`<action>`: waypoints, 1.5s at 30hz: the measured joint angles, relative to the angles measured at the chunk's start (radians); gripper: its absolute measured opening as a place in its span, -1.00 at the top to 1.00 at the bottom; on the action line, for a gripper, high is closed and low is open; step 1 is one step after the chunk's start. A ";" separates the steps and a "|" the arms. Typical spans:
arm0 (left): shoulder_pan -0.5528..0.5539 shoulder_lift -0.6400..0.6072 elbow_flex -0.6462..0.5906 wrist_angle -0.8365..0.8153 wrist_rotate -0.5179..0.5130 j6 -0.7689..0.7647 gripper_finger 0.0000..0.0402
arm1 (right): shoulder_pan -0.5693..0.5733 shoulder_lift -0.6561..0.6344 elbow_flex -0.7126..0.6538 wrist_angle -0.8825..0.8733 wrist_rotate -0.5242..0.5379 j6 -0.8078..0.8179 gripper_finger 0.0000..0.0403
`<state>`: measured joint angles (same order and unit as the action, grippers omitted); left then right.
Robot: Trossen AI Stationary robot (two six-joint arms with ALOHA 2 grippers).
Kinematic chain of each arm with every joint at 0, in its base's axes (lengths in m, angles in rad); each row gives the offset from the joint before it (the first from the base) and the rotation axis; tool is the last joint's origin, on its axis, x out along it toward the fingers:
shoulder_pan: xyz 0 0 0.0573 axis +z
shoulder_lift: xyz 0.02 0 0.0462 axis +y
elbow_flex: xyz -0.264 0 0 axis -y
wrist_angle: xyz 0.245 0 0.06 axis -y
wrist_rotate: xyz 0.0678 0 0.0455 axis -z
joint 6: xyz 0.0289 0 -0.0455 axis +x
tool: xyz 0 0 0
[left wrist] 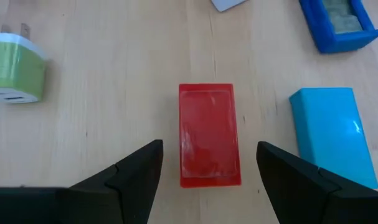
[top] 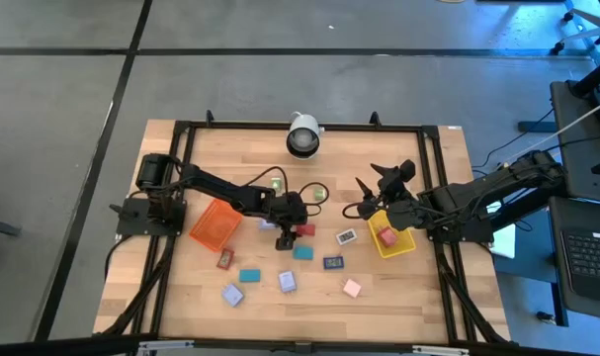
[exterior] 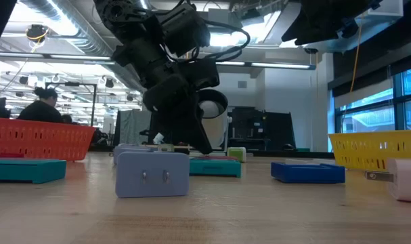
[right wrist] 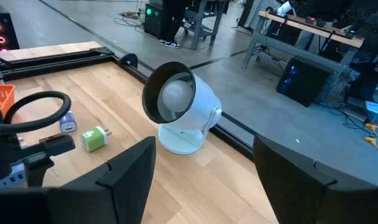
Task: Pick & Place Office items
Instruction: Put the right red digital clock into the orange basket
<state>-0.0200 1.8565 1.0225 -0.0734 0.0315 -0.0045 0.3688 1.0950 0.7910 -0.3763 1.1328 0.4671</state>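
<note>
My left gripper should grab the red block by its long sides next. Then it can go into the orange tray (top: 215, 224).
The office items are small blocks and chargers scattered on the wooden table. A red block (left wrist: 208, 135) lies flat near the middle of the table (top: 306, 230). My left gripper (left wrist: 208, 152) hangs open just over it, slanting down, one finger on each long side with a gap on both sides. Close by lie a teal block (left wrist: 330, 134), a dark blue item (left wrist: 338, 22) and a green charger (left wrist: 14, 68). My right gripper (right wrist: 204, 168) stands open and raised near the yellow tray (top: 391, 244), with nothing between its fingers.
An orange tray (top: 215, 224) sits left of my left gripper. The yellow tray holds a pink item (top: 385, 235). A white round device (top: 302, 133) stands at the far edge. Lavender (top: 288, 282), teal (top: 250, 276) and pink (top: 352, 288) items lie toward the near edge.
</note>
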 joint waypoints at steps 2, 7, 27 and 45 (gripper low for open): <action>0.000 0.000 0.000 -0.004 0.032 -0.006 -0.27 | 0.000 0.000 0.000 0.000 0.000 0.000 -0.33; -0.013 0.000 0.000 -0.002 0.026 -0.008 -0.27 | 0.000 0.000 0.000 0.000 0.000 0.000 -0.33; -0.012 0.033 -0.001 -0.009 -0.006 0.002 -0.27 | 0.001 0.000 0.000 0.002 -0.027 0.018 -0.33; -0.013 0.071 0.001 0.037 -0.006 0.019 -0.22 | 0.001 0.000 0.000 0.003 -0.061 0.018 -0.33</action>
<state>-0.0330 1.9270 1.0237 -0.0366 0.0254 0.0142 0.3698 1.0950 0.7906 -0.3737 1.0722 0.4855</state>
